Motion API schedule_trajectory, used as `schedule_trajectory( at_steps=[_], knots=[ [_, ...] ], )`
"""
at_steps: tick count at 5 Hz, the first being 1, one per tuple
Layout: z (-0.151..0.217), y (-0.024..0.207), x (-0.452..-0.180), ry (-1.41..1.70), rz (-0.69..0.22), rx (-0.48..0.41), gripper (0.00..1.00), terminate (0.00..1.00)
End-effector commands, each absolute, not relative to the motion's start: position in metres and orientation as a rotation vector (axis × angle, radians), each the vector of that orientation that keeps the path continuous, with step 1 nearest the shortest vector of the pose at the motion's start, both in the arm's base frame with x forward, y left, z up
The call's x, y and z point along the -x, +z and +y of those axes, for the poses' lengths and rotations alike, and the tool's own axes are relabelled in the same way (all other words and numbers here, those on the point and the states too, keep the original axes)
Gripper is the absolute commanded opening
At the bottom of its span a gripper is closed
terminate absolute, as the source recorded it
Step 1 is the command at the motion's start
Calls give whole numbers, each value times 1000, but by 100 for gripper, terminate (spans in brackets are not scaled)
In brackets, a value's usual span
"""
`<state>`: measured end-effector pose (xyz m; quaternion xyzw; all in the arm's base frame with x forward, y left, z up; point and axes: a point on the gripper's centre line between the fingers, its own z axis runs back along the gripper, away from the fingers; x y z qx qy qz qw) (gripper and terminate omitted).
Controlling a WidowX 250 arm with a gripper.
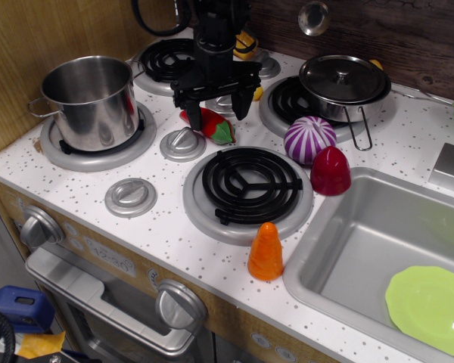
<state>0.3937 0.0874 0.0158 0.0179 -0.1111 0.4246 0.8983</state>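
Observation:
My gripper is going to lift the pepper off the white stove top, so next it will grab the pepper by its red body.
My black gripper hangs open just above a red toy pepper with a green stem, which lies on the white stove top between two silver knobs. One finger reaches down at the pepper's left end, the other stands to its right. The fingers straddle the pepper without closing on it. A small yellow toy sits behind the gripper, partly hidden by the arm.
A steel pot stands on the left burner. A lidded pan sits on the back right burner. A purple striped toy, a red toy and an orange cone lie near the front burner. The sink holds a green plate.

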Motion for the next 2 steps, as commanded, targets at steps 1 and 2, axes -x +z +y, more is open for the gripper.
schedule_trajectory(
  at_steps=[1, 2],
  knots=[
    [93, 16, -399, 885, -269, 12, 100, 0],
    [96, 12, -399, 885, -272, 30, 0, 0]
  ],
)
